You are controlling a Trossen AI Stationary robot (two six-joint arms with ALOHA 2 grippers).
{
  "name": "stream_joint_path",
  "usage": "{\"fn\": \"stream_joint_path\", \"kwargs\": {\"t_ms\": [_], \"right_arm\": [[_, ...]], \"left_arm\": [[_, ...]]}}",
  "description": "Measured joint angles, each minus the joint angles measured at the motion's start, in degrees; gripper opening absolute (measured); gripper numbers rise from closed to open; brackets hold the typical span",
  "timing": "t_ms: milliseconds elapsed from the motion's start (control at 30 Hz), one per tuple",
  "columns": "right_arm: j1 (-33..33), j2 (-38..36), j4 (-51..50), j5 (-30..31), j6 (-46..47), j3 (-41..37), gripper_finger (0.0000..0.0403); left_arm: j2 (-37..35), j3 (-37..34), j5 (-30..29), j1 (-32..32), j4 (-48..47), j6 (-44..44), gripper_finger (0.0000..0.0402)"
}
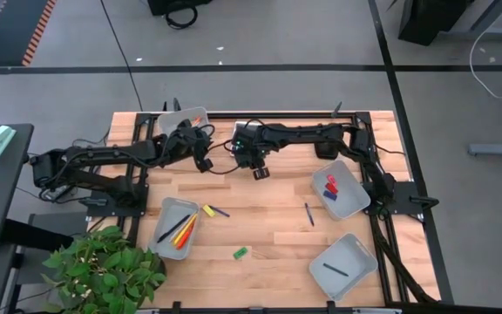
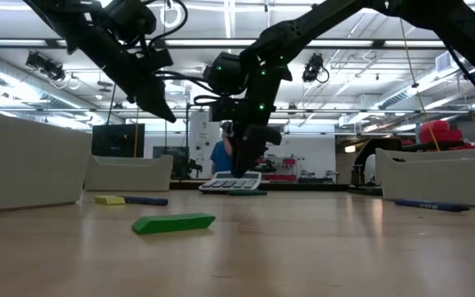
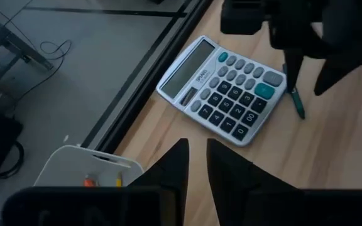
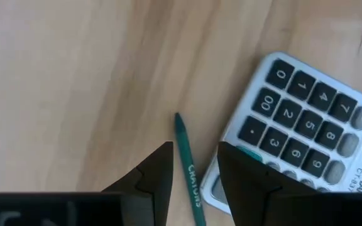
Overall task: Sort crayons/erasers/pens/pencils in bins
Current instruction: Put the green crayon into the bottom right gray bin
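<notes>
The right gripper's fingers are high above the green crayon (image 4: 186,160), so it needs to move down before it closes on the crayon.
My right gripper (image 1: 260,171) (image 4: 195,164) is open and points down at the table's far middle. Its fingers stand on either side of a slim green crayon (image 4: 186,160) that lies flat on the wood beside the grey-white calculator (image 4: 307,132). I see no touch. My left gripper (image 1: 202,153) (image 3: 197,157) is open by a narrow gap and empty, above the table beside the far-left bin (image 3: 83,176), which holds orange and yellow sticks. The near-left bin (image 1: 168,209) holds yellow and orange sticks. The right bin (image 1: 349,202) holds red and blue erasers. The near-right bin (image 1: 356,249) holds a dark pen.
A green eraser (image 1: 240,253) (image 2: 174,223), a yellow piece (image 1: 207,210) with a dark pen (image 1: 221,212) next to it, and another dark pen (image 1: 308,214) lie loose on the wood. A potted plant (image 1: 103,266) stands at the near left corner.
</notes>
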Motion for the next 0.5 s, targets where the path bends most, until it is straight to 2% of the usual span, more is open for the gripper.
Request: {"fn": "stream_joint_path", "kwargs": {"t_ms": [133,267,500], "right_arm": [[0.0,0.0,0.3,-1.6,-0.3,0.0,0.0135],[-0.1,0.6,1.7,-6.0,-0.1,0.0,0.0135],[-0.5,3.7,2.3,-3.5,0.5,-0.1,0.0135]], "left_arm": [[0.0,0.0,0.0,0.0,0.0,0.0,0.0069],[0.0,0.0,0.0,0.0,0.0,-0.3,0.0070],[0.0,0.0,0.1,0.0,-0.3,-0.7,0.0065]]}}
